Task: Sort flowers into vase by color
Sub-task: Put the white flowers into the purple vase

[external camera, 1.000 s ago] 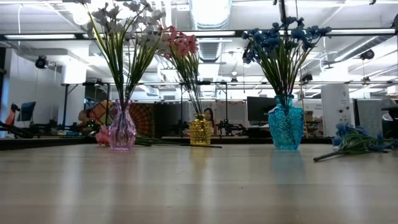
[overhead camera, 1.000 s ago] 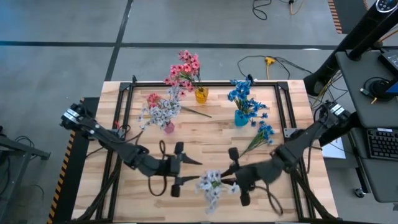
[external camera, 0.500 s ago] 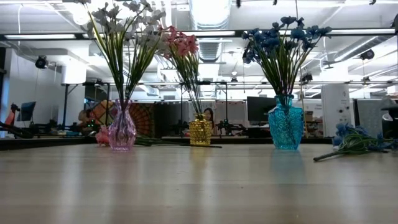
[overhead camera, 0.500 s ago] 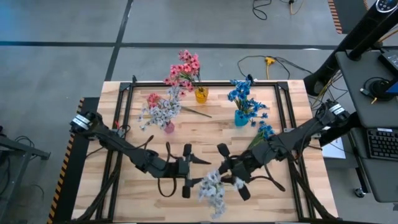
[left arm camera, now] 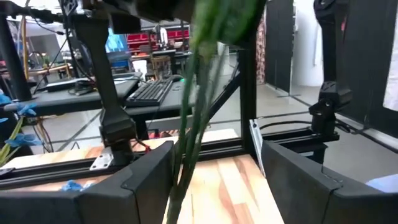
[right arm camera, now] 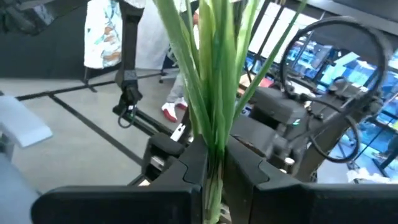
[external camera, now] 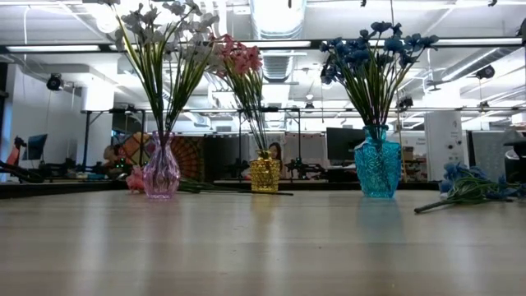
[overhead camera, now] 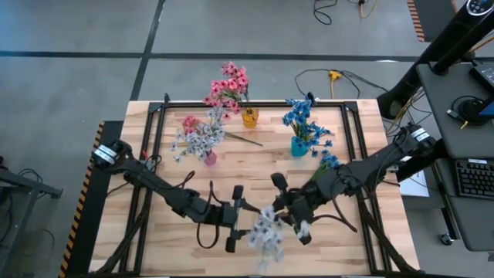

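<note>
The white-lavender sprig [overhead camera: 266, 228] needs to be sorted into its vase [overhead camera: 209, 157], so my left gripper needs to grab it next by its stems below the blossoms.
My right gripper [overhead camera: 282, 215] is shut on a pale white-lavender flower sprig [overhead camera: 266, 228] above the table's near middle. The sprig's green stems [right arm camera: 214, 93] rise between its fingers. My left gripper [overhead camera: 234, 218] faces it from the left and is open. Its fingers [left arm camera: 134, 186] stand on either side of the same stems [left arm camera: 189, 130]; I cannot tell whether they touch. Along the far side stand a pink vase [overhead camera: 208, 157] with pale flowers, a yellow vase [overhead camera: 248, 118] with pink flowers and a blue vase [overhead camera: 299, 146] with blue flowers. My right gripper pinches the sprig's bundle of green stems well above its lower end [right arm camera: 214, 171] between its two fingers. The fingers come level from the table's right and lie across the stems. The sprig is lifted clear of the table, its blossoms [overhead camera: 265, 232] toward the near side.
A loose blue sprig [overhead camera: 325, 165] lies on the table to the right of the blue vase. A loose pink sprig [overhead camera: 191, 122] lies beside the pink vase, with a stem [overhead camera: 244, 140] stretching right. A black frame [overhead camera: 255, 103] runs round the tabletop. Bare wood lies at the near left.
My right gripper has carried the pale sprig a little toward the table's left and far side and rolled its wrist, so the blossoms swung round. My left gripper has moved toward the table's right, and its fingers now stand around the sprig's stems.
</note>
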Available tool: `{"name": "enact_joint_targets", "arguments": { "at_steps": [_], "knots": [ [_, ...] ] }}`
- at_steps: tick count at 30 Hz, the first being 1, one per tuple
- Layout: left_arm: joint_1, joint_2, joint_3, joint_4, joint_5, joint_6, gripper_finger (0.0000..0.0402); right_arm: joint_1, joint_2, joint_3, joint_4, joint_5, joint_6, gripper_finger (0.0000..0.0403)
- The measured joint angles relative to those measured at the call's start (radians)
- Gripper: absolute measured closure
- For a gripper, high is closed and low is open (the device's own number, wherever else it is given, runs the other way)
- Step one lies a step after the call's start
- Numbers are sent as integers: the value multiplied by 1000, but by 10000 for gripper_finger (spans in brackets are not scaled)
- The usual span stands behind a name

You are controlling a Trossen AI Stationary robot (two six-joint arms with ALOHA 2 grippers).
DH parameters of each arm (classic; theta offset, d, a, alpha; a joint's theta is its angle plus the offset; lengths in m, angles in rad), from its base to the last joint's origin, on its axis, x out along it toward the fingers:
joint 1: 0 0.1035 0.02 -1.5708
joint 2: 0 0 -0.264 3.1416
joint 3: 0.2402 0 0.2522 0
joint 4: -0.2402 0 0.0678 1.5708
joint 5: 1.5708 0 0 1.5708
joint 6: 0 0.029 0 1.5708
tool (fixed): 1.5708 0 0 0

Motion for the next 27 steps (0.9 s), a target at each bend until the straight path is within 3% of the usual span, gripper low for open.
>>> {"name": "enact_joint_targets", "arguments": {
  "at_steps": [4, 7, 15, 21, 27],
  "knots": [
    [11, 0, 0, 3, -2, 0, 181, -7, 3, 0, 2, 0, -4, 374],
    [17, 0, 0, 3, -30, 0, 209, -12, 3, 0, 2, 0, -6, 374],
    [18, -11, 0, 0, -61, 1, 383, -22, 2, 0, 5, -1, 43, 363],
    [19, -29, 0, -8, -76, -18, 390, -56, -19, 0, -43, 0, 143, 293],
    [18, -60, 0, -79, -172, -40, 397, -71, -66, 0, -55, 6, 180, 217]
  ]
}}
